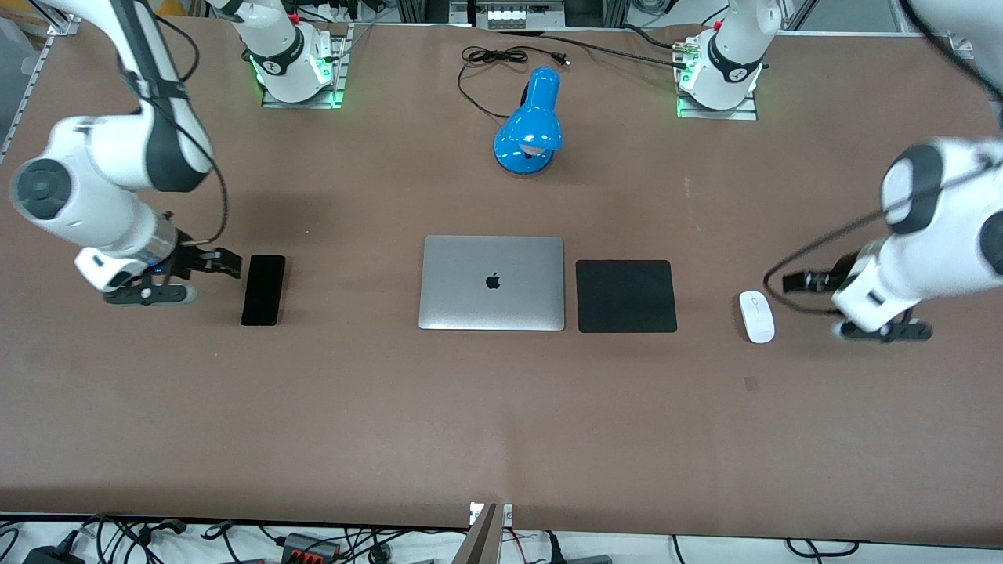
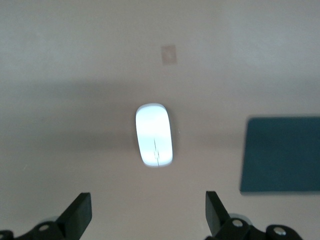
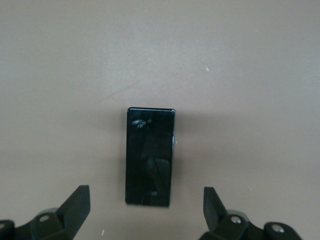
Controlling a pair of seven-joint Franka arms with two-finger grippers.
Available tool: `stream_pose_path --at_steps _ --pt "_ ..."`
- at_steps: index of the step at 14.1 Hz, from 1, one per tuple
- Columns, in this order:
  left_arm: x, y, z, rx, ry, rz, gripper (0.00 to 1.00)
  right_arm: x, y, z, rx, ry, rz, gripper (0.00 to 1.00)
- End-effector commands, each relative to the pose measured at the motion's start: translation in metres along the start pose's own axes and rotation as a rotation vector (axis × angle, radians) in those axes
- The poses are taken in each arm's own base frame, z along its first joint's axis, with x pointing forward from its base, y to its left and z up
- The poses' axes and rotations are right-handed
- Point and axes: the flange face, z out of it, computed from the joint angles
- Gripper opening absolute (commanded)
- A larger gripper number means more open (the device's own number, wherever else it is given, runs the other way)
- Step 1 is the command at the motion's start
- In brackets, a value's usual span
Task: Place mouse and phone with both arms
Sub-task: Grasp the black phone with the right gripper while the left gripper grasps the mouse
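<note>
The mouse should be grabbed next by its long side edges with my left gripper. Then I can put it on the mouse pad (image 1: 626,296) (image 2: 280,154).
The black phone (image 1: 262,290) lies flat on the brown table toward the right arm's end. My right gripper (image 1: 149,295) hovers beside it, open and empty. In the right wrist view the phone (image 3: 150,156) lies just ahead of the spread gripper (image 3: 145,192). The white mouse (image 1: 757,316) lies toward the left arm's end, beside the mouse pad. My left gripper (image 1: 884,331) hovers beside it, open and empty. In the left wrist view the mouse (image 2: 154,142) lies ahead of the gripper (image 2: 147,200), centred between the fingers.
A closed silver laptop (image 1: 492,282) lies mid-table with a square black mouse pad (image 1: 625,296) beside it; the pad also shows in the left wrist view (image 2: 280,155). A blue desk lamp (image 1: 529,129) and its black cable (image 1: 501,56) sit near the arm bases.
</note>
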Motion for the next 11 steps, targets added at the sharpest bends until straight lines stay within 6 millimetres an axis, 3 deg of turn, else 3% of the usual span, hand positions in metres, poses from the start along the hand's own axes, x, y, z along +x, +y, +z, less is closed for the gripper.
stream_pose_path --at_steps 1,3,5,9,11 --pt "0.004 -0.006 0.059 -0.006 0.049 0.008 1.00 -0.021 -0.007 0.023 -0.003 0.040 -0.008 1.00" --pt "-0.010 -0.005 0.104 -0.012 0.145 0.010 1.00 -0.020 -0.011 0.046 0.003 0.040 -0.016 1.00" --pt "-0.022 -0.005 0.131 -0.017 0.205 0.010 1.00 -0.023 -0.012 0.069 0.010 0.062 -0.014 1.00" --pt "-0.026 -0.004 0.160 -0.022 0.215 0.019 1.00 -0.025 -0.013 0.107 0.028 0.073 0.102 1.00" --pt "-0.027 -0.005 0.170 -0.025 0.199 0.016 0.95 -0.029 -0.014 0.120 0.029 0.047 0.105 1.00"
